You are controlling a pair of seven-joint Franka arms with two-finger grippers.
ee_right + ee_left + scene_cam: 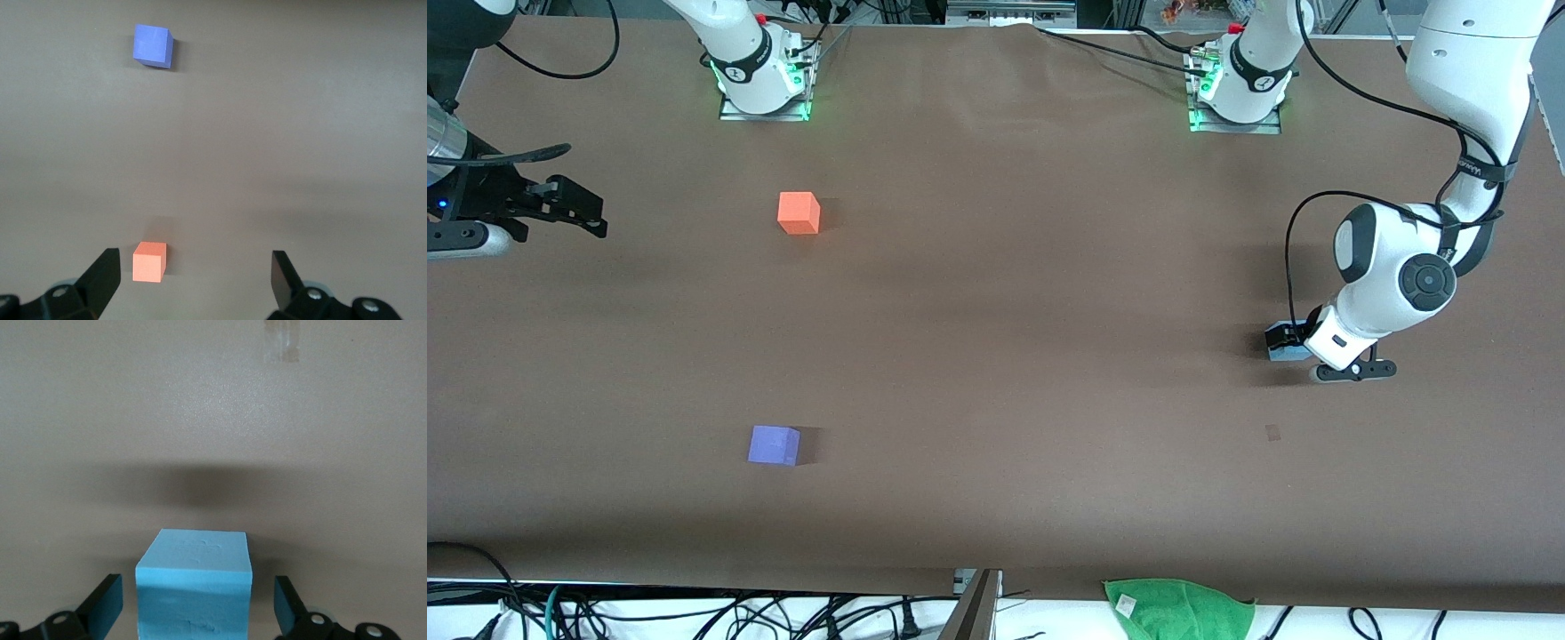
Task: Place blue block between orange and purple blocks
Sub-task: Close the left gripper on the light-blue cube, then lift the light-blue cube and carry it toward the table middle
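The fingers of my left gripper are on either side of the blue block in the left wrist view, so I need to close them on it.
The blue block [1284, 352] rests on the brown table toward the left arm's end. My left gripper [1291, 345] is down around it, open, with a gap on each side between its fingers and the blue block [195, 587] in the left wrist view. The orange block [799, 213] and the purple block [774, 444] sit toward the right arm's end, the purple one nearer the front camera. My right gripper [585, 191] waits open and empty in the air at the right arm's end of the table. The right wrist view shows the orange block [149, 262] and the purple block [153, 45].
A green cloth [1178, 609] lies at the table edge nearest the front camera. A small tape mark [1272, 432] is on the table near the blue block, also in the left wrist view [280, 340]. Cables run along the table's edges.
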